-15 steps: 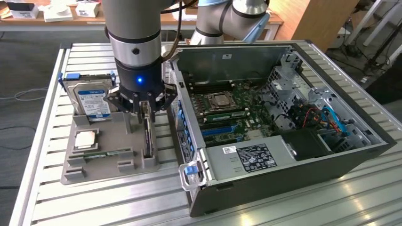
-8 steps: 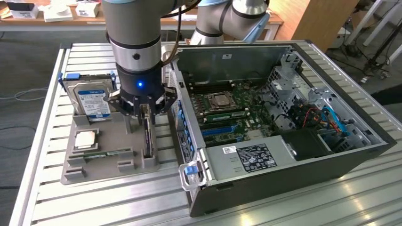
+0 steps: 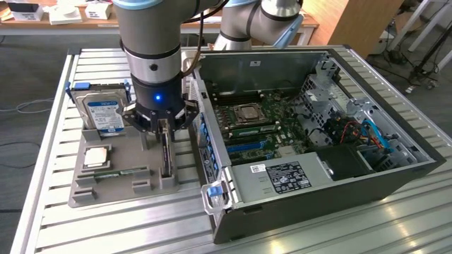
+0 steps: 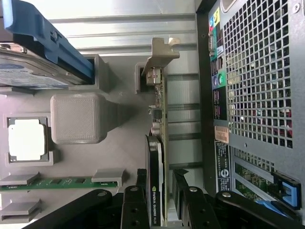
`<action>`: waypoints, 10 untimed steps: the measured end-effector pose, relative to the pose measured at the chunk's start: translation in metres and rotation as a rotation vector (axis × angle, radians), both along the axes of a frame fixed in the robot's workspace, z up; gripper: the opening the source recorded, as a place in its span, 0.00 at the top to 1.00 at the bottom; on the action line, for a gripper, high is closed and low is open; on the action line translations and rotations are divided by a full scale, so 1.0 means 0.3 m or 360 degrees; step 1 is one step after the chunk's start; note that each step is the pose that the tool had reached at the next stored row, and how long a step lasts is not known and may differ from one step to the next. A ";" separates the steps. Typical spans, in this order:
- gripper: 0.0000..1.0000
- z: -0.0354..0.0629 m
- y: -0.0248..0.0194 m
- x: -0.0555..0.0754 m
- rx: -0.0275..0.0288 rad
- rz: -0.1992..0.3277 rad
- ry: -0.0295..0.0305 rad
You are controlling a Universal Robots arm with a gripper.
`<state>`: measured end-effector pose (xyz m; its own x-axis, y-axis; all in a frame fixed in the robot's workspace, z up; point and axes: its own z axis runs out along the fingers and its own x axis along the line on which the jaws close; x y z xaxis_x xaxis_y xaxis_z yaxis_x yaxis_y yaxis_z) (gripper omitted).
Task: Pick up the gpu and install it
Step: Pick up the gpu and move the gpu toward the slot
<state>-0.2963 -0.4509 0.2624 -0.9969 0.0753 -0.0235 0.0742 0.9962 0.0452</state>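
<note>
I will next grab the GPU across the flat sides of its black cooler [image 3: 166, 138], as the silvery bracket is bent and stepped at its end.
The gpu [image 3: 166, 156] is a dark card standing on its edge in a slot of the grey holder tray [image 3: 120, 153], close to the computer case. In the wrist view the gpu [image 4: 157, 138] shows a black cooler and a silvery bracket at its far end. My gripper [image 3: 159, 138] is lowered over the card, with one finger on each side of it. Seen from the wrist, the gripper [image 4: 159, 179] is open. One finger [image 4: 141, 183] lies against the cooler and a thin gap shows beside the other finger [image 4: 180, 183]. The card still sits in its slot.
The tray also holds a silver hard drive [image 3: 102, 111] in a blue bracket, a processor chip [image 3: 95, 156] and a green memory stick [image 3: 116, 173]. The open computer case [image 3: 318, 180] lies at the exterior view's right, motherboard [image 3: 254, 127] exposed. Its perforated rear panel [image 4: 257, 71] is close to the card.
</note>
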 end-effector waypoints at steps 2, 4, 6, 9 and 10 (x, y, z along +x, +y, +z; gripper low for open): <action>0.64 -0.008 0.000 0.000 0.00000 0.0000 0.00001; 0.64 -0.013 0.000 0.000 -0.00001 0.0000 0.00001; 0.64 -0.018 0.000 0.000 -0.00001 0.0000 0.00002; 0.64 -0.026 0.000 0.000 -0.00001 0.0000 0.00003; 0.64 -0.028 0.000 0.000 0.00000 0.0000 0.00002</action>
<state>-0.2963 -0.4510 0.2540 -0.9969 0.0752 -0.0234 0.0741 0.9962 0.0452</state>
